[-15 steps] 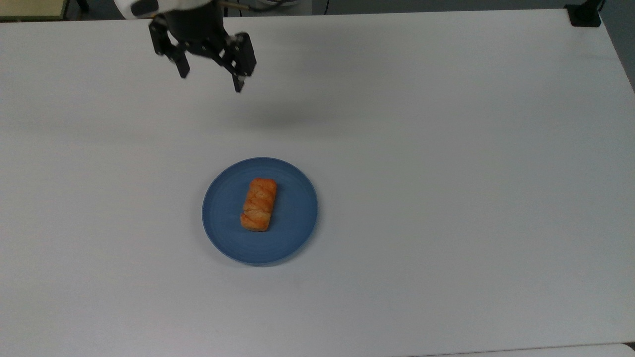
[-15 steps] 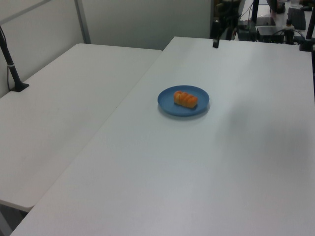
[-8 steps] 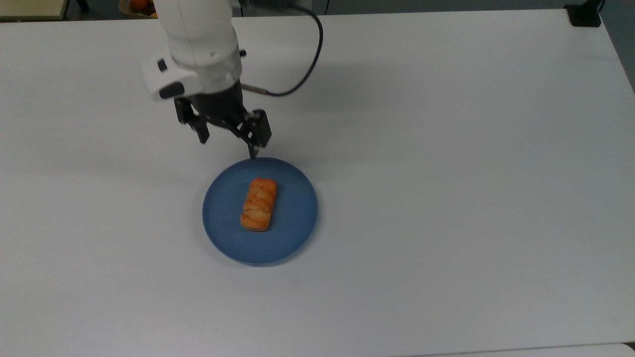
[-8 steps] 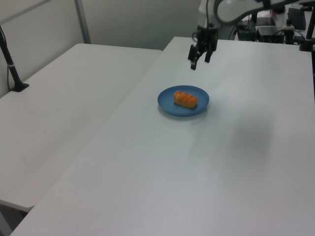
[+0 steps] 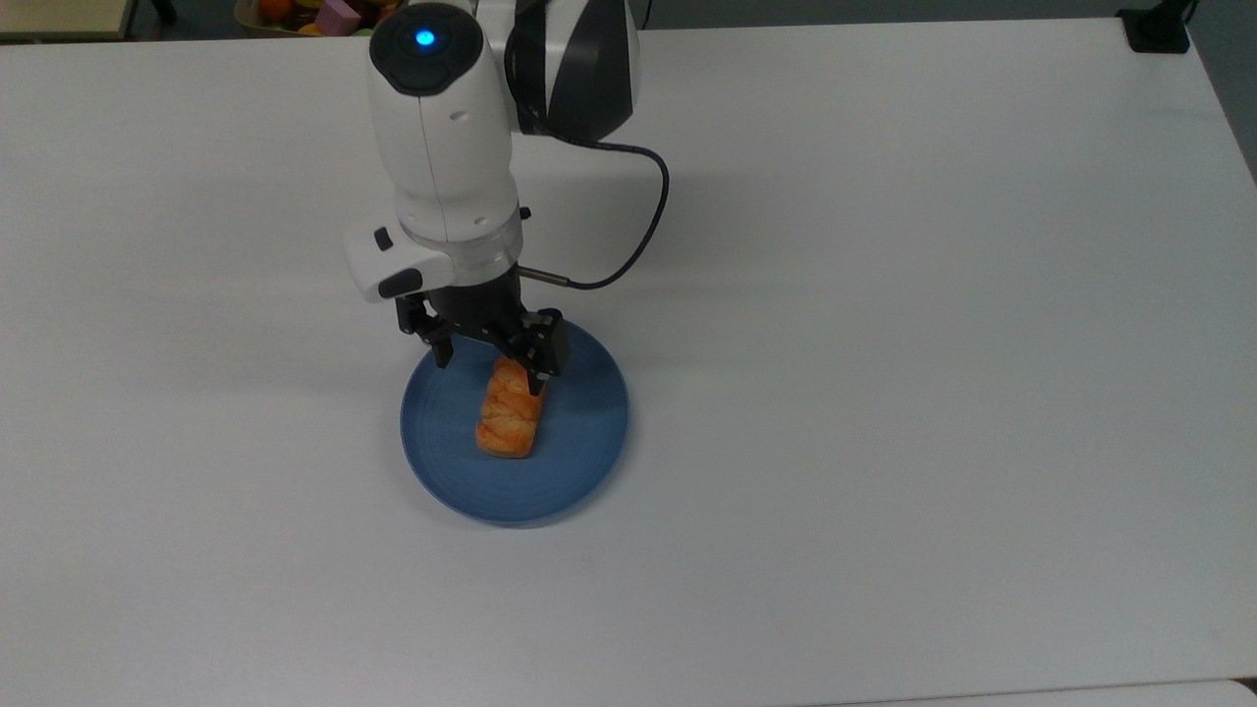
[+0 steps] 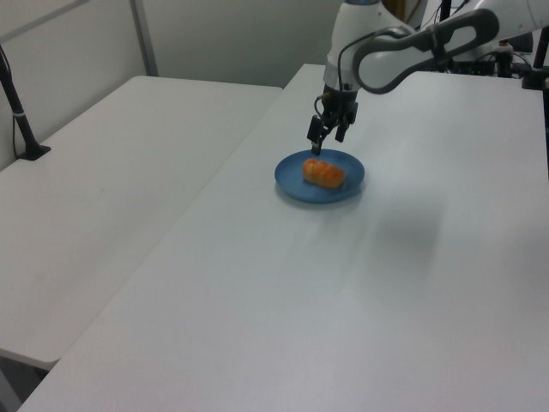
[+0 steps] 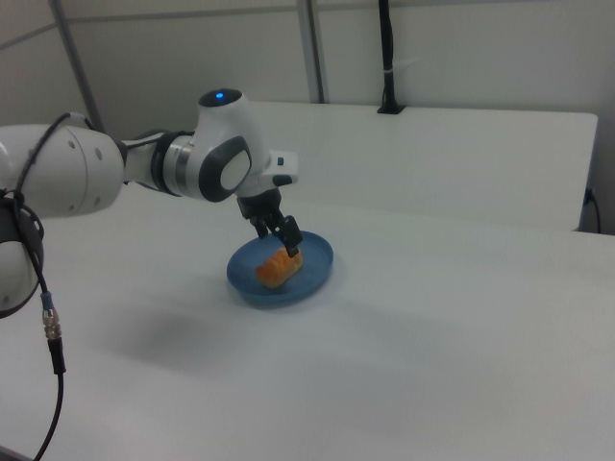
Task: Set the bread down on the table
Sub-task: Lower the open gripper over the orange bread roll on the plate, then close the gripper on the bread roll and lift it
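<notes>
The bread should go on the tabletop and leave the blue plate empty, so next my gripper will grip the bread by its middle [image 6: 324, 173].
The golden-orange bread [image 5: 511, 422] [image 6: 324, 174] [image 7: 276, 270] lies on a round blue plate [image 5: 579, 442] [image 6: 292, 178] [image 7: 317, 269] in the middle of the white table [image 5: 884, 393] [image 6: 360, 292] [image 7: 432, 365]. My gripper [image 5: 488, 376] [image 6: 319, 142] [image 7: 277, 240] hangs open just above the plate's far rim, over the bread's far end. Its fingers stand apart and hold nothing. One fingertip [image 5: 535, 385] sits right at the bread's top end; whether it touches is unclear.
A second white table [image 6: 103, 189] adjoins on the left view's left. A black post base [image 5: 1157, 29] sits at the table's far right corner in the top view. Coloured objects [image 5: 324, 12] lie beyond the far edge.
The arm has come down from the table's far side toward the plate. The open gripper now hovers over the bread's far end. Bread and plate have not moved.
</notes>
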Robot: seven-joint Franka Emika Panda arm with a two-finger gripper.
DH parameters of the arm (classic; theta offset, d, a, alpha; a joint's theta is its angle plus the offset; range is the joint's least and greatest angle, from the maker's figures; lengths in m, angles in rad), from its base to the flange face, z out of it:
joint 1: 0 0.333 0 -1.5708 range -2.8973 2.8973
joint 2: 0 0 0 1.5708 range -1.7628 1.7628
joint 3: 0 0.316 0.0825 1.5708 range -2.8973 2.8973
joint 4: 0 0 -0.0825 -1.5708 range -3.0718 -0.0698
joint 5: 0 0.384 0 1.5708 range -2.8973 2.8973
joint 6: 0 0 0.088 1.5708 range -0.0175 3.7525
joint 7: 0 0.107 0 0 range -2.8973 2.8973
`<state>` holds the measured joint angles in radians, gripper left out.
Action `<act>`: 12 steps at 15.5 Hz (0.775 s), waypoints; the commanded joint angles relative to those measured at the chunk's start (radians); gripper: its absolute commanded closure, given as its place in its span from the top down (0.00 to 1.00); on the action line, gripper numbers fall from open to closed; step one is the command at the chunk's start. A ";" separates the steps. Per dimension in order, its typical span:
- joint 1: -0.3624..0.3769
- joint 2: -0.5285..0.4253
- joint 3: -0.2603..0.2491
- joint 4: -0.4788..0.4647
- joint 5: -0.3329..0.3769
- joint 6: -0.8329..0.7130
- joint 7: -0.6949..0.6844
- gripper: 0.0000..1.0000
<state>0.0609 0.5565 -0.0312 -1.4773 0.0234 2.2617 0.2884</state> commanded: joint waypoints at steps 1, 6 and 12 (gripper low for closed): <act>0.020 0.036 -0.006 0.014 0.003 0.029 0.020 1.00; 0.042 0.077 -0.006 0.008 -0.036 0.065 0.018 0.66; 0.042 0.073 -0.009 0.014 -0.042 0.064 0.006 0.00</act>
<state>0.0937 0.6312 -0.0296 -1.4687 -0.0056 2.3092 0.2897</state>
